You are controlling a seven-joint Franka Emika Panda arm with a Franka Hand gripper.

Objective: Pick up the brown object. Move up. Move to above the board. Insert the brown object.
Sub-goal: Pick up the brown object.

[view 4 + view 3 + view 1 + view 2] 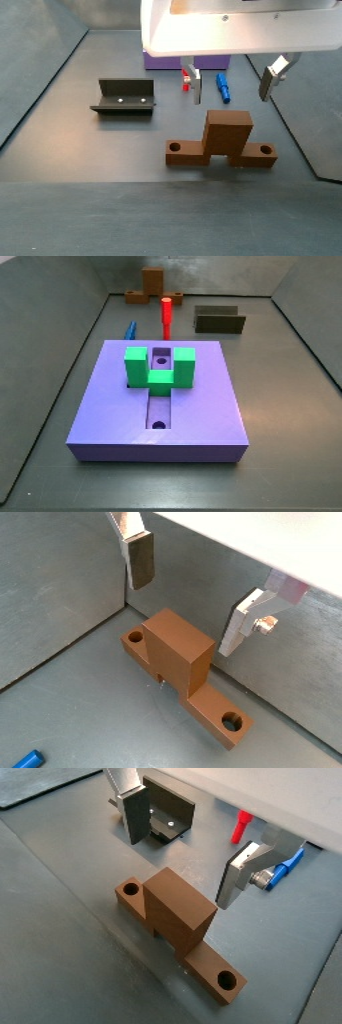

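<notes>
Next, my gripper grabs the brown object by its thick upright block (pixel 152 280) to lift it and insert it into the board (pixel 160 406).
The brown object (pixel 181 662) (pixel 175 916) (pixel 225 140) lies flat on the grey floor, its thick block pointing up from a bar with a round hole near each end. In a side view it rests in front of the gripper; in the far side view it is small at the back (pixel 147 288). My gripper (pixel 191 597) (pixel 187 850) (pixel 234 86) hangs open above it, fingers (pixel 140 562) apart on either side, touching nothing. The board (pixel 160 406) is a purple block with a green bracket (pixel 159 366) on top.
The fixture (pixel 167 813) (pixel 124 96) (pixel 219 320) stands on the floor beside the gripper. A red peg (pixel 167 314) (pixel 245 828) stands upright and a blue stick (pixel 131 329) (pixel 223 86) lies between the board and the brown object. Grey walls enclose the floor.
</notes>
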